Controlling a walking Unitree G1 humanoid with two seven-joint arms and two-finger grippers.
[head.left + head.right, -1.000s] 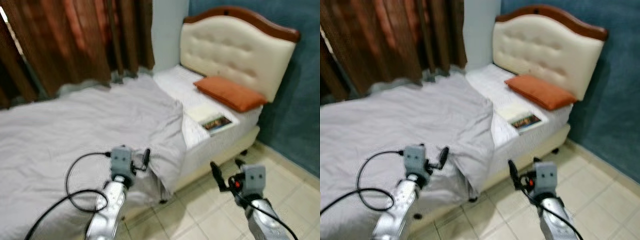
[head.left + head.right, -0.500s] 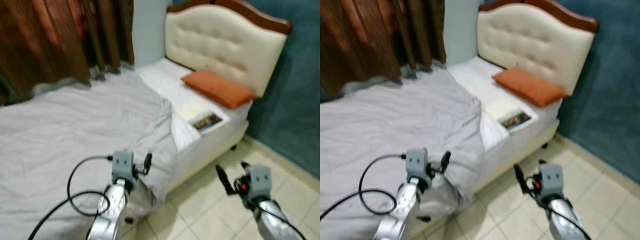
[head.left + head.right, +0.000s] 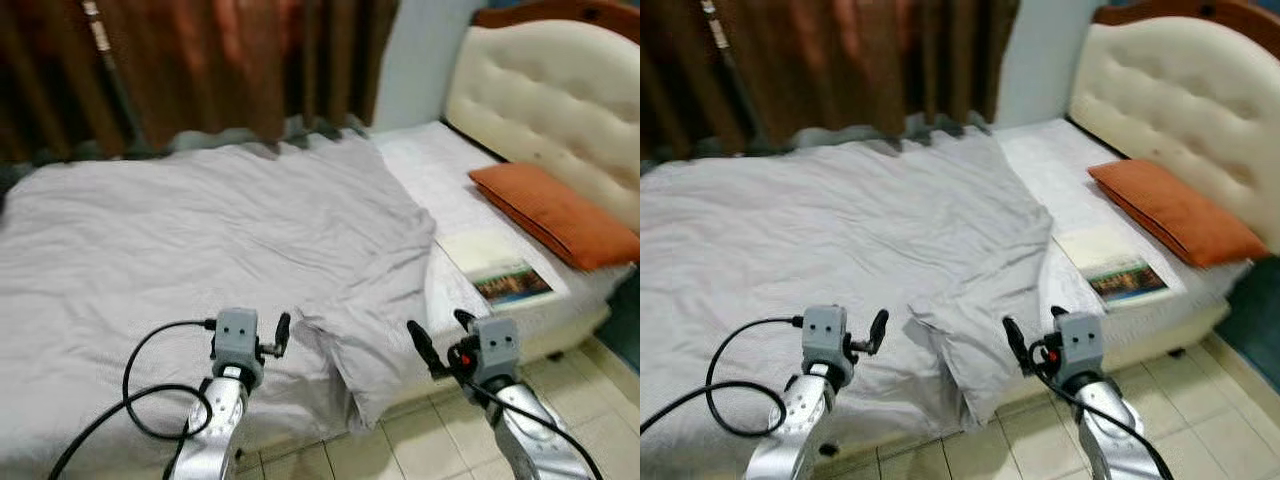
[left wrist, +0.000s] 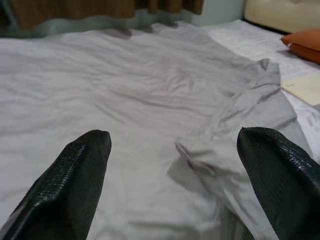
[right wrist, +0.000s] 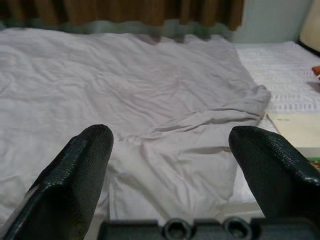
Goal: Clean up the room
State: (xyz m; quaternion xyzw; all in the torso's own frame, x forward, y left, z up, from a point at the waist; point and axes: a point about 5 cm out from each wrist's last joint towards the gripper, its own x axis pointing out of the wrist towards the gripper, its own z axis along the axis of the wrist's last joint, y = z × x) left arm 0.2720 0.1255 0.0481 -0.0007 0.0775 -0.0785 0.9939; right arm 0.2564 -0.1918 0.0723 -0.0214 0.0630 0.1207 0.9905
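I should next use my left gripper to grab the grey blanket (image 3: 230, 230) by the raised fold at its corner (image 3: 322, 326), since the blanket lies wrinkled and folded over there.
A grey blanket (image 3: 230, 230) covers most of the bed, and its folded corner (image 3: 372, 345) hangs over the near edge. Bare white sheet (image 3: 440, 180) shows toward the cream headboard (image 3: 560, 110). An orange pillow (image 3: 555, 212) lies there, with a book with a colourful cover (image 3: 510, 283) on a cream sheet of paper beside it. My left gripper (image 3: 278, 338) is open, low over the blanket near the bed's front edge. To the right of the folded corner, my right gripper (image 3: 440, 335) is open and holds nothing. The wrist views look along open fingers (image 4: 75, 170) (image 5: 75, 165) across the blanket.
Brown curtains (image 3: 220, 70) hang behind the bed. Beige floor tiles (image 3: 430, 440) run along the near side of the bed. A black cable (image 3: 150, 395) loops beside my left arm.
The whole picture has shifted right, so the camera has turned left and closed in on the bed. Both grippers stay open in the same pose, now at the bed's edge.
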